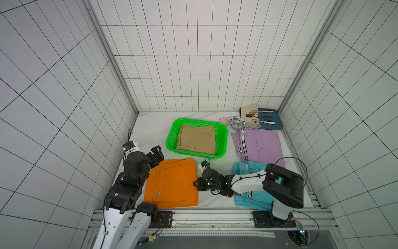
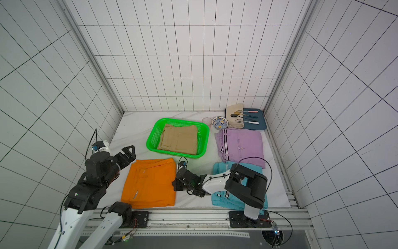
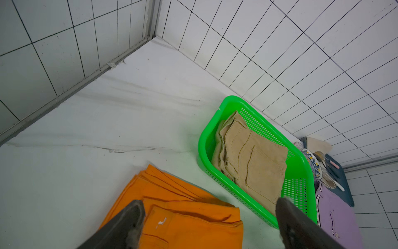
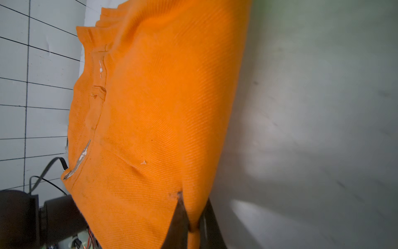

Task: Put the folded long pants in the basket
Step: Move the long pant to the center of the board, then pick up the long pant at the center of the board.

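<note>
I need to put the orange folded pants flat in the basket (image 1: 193, 153), so next I should grip them with my left gripper by the edge opposite my right gripper.
The orange folded pants (image 1: 172, 183) (image 2: 148, 183) (image 3: 189, 226) lie flat at the front of the table. My right gripper (image 1: 195, 183) (image 2: 174, 184) (image 4: 191, 207) is shut on their right edge, with a fold of orange cloth (image 4: 161, 107) pinched between the jaws. My left gripper (image 1: 156, 151) (image 2: 128, 151) (image 3: 210, 201) hangs open above their far left corner, holding nothing. The green basket (image 1: 193, 153) (image 2: 172, 154) (image 3: 201, 151) stands behind them with the tan pants (image 1: 197, 138) (image 2: 179, 140) (image 3: 254, 159) inside. The lilac pants (image 1: 258, 144) (image 2: 241, 144) (image 3: 338, 215) and the light blue pants (image 1: 243, 170) (image 2: 221, 170) lie at the right, the blue ones partly under my right arm.
At the back right stand a dark blue tray (image 1: 277, 125) with cutlery, a beige cloth (image 1: 249, 111) with spoons, a patterned bowl (image 1: 237, 124) and a small cup (image 1: 224, 121). Tiled walls close in three sides. A metal rail (image 1: 215, 215) runs along the front edge.
</note>
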Robot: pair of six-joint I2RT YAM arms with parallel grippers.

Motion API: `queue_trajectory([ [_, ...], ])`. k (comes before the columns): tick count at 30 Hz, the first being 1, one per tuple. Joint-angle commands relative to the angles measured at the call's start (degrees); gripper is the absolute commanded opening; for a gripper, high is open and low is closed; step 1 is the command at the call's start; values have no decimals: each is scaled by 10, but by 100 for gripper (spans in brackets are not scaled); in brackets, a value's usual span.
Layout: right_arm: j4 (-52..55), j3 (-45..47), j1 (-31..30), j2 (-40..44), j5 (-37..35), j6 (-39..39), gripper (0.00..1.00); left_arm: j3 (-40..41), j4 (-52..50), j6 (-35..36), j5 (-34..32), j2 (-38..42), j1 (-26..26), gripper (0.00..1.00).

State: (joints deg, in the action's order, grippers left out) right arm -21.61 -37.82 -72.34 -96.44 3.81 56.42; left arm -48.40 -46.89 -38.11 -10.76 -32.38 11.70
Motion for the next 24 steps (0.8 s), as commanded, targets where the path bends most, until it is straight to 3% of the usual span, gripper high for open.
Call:
queue_trajectory([
  [1, 47, 80, 4, 85, -48, 5, 0, 12, 19, -11, 30, -2, 3, 98],
  [7, 137, 166, 25, 249, -54, 8, 0, 118, 34, -87, 133, -22, 2, 98],
  [13, 220, 203, 85, 375, -34, -20, 0, 237, 119, -110, 201, -47, 2, 98],
  [18, 221, 221, 127, 398, -4, -32, 0, 300, 200, -119, 255, -82, 2, 98],
  [24, 191, 213, 145, 352, 23, -44, 0, 335, 282, -120, 342, -163, 7, 94],
])
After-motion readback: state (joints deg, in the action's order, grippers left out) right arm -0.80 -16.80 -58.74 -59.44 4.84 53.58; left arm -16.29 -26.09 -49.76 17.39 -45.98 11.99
